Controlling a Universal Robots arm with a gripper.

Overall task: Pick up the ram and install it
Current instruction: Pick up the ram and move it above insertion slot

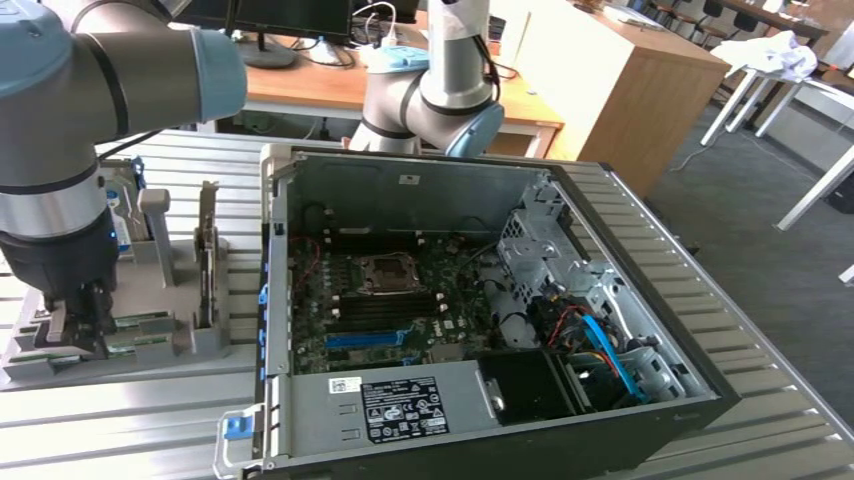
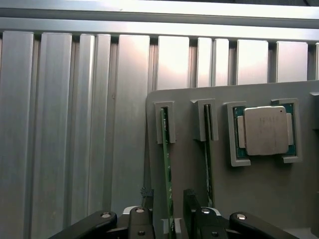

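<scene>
Next, my gripper grabs the ram by its bare upper edge (image 2: 170,203) between the two ends that the holder's slots clasp.
Two slim green ram sticks stand on edge in slots of a grey holder plate (image 2: 279,199). One ram (image 2: 166,164) runs straight between my gripper's two dark fingers (image 2: 192,206), with a gap on each side. The other ram stick (image 2: 208,159) stands just outside them. My gripper (image 2: 168,219) is open and astride the first stick without holding it. In the exterior view the gripper (image 1: 83,335) hangs low over the holder (image 1: 160,350) at that view's left, beside the open computer case (image 1: 274,300). The motherboard (image 1: 387,310) lies inside the case.
A processor chip (image 2: 264,130) sits in a recess of the holder plate near the sticks. Upright cards (image 1: 207,260) stand in the holder between my gripper and the case wall. A second robot arm (image 1: 434,100) stands behind the case. Ribbed aluminium tabletop (image 2: 60,124) surrounds the holder.
</scene>
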